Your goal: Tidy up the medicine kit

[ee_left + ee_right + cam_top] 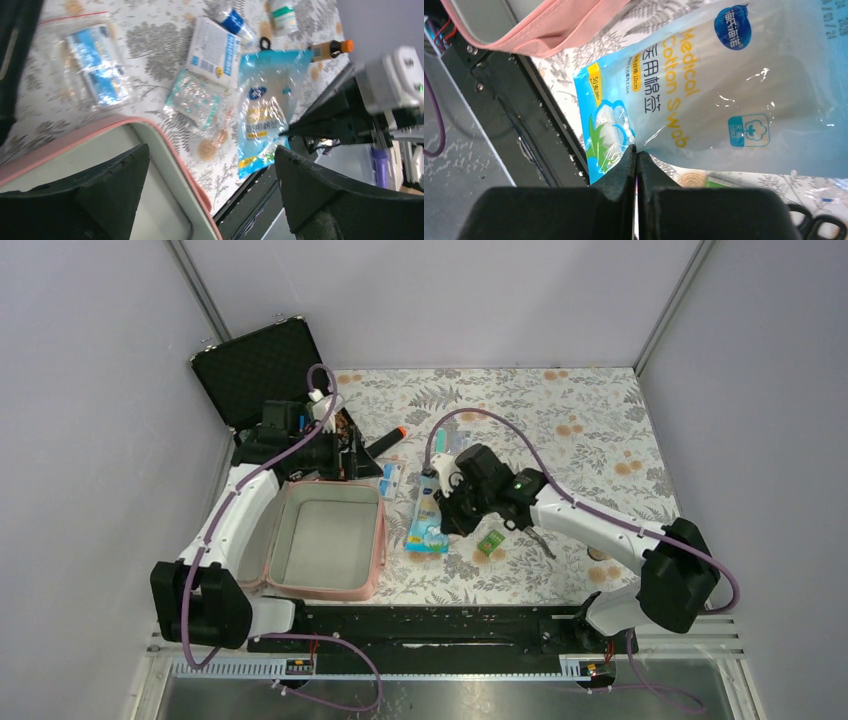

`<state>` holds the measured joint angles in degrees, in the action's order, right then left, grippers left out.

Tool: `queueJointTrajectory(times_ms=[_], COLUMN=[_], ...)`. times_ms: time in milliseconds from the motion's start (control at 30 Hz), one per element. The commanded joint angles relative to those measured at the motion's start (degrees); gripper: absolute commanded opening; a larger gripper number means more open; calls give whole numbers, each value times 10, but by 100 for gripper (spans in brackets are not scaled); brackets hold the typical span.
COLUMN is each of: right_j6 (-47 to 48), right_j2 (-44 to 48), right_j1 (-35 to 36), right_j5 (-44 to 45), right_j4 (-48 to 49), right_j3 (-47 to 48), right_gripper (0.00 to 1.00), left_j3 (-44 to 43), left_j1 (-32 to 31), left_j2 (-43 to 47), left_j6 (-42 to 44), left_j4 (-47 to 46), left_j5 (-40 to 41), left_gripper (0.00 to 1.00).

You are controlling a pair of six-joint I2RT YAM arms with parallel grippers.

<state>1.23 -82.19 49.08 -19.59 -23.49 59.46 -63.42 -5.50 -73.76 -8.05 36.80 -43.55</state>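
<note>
My left gripper must reach the blue bag before closing.
The pink medicine kit (378, 550) lies open at the near left, its grey inside showing nothing in it. Its pink rim (165, 145) shows in the left wrist view and a corner (549, 30) in the right wrist view. My left gripper (345, 455) (211, 150) is open and empty over the kit's far right corner. My right gripper (447, 525) (636, 150) is shut on the edge of a blue bag of medical cotton swabs (428, 520) (724, 90), which is held up off the table, just right of the kit. The bag also shows in the left wrist view (262, 115).
A black hard case (258, 370) stands open at the back left. A zip bag of blue packets (95, 65), a white sachet (212, 52), a blister pack (195, 102) and an orange-capped vial (330, 49) lie beyond the kit. A green box (490, 542) lies by the right gripper.
</note>
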Motion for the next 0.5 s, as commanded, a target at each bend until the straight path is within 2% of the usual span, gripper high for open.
queueJointTrajectory(times_ms=[0, 100, 233, 333, 467], right_j6=[31, 33, 20, 9, -7], right_j2=[14, 14, 10, 5, -5], right_j1=[-28, -33, -40, -40, -40], right_j5=[-37, -53, -93, -117, -129], right_j4=[-15, -13, 1, 7, 23], right_j3=[40, 59, 69, 75, 87], right_gripper=[0, 0, 0, 0, 0], left_j3=[21, 30, 56, 74, 67], left_j1=[-32, -52, -76, -89, -109], left_j2=[-12, -30, -39, -51, -78], left_j6=[-41, -81, -98, -124, -143], left_j4=[-103, -134, -182, -224, -231], left_j5=[-68, -95, -89, -116, -151], left_gripper=[94, 94, 94, 91, 87])
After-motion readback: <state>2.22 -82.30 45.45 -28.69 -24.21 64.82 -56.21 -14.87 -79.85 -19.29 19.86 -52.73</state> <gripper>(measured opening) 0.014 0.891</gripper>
